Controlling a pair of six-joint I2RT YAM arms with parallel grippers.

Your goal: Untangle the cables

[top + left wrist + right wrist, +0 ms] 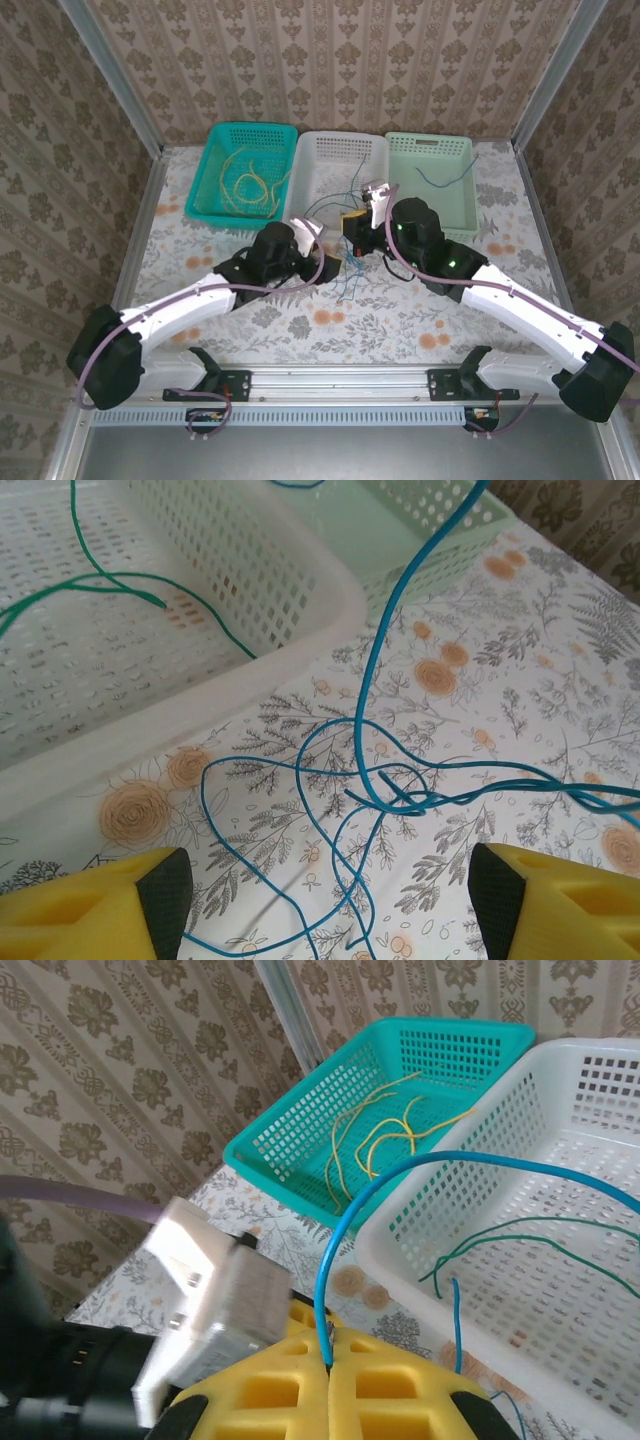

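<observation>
My left gripper needs to hold the blue tangle by its loose loops next and pull them apart, so that the cable in my right gripper is left free.
A tangle of blue cables (pixel 400 790) lies on the flowered tablecloth in front of the white basket (pixel 300 630). My left gripper (pixel 330 900) hovers open just above the tangle, one yellow finger on each side, touching no cable. My right gripper (pixel 328 1365) is shut on one blue cable (pixel 400 1175), which arches up from its jaws and over the white basket. From above, the left gripper (pixel 335 268) and the right gripper (pixel 352 222) stand close together over the blue cables (pixel 345 285). Green cables (pixel 520 1230) lie in the white basket, and yellow cables (pixel 390 1130) in the teal basket.
Three baskets stand side by side at the back: teal basket (pixel 215 165), white basket (pixel 340 145) and light green basket (pixel 430 148), which holds a short blue cable (pixel 432 180). Patterned walls and metal posts enclose the table. A rail (pixel 330 380) runs along the near edge.
</observation>
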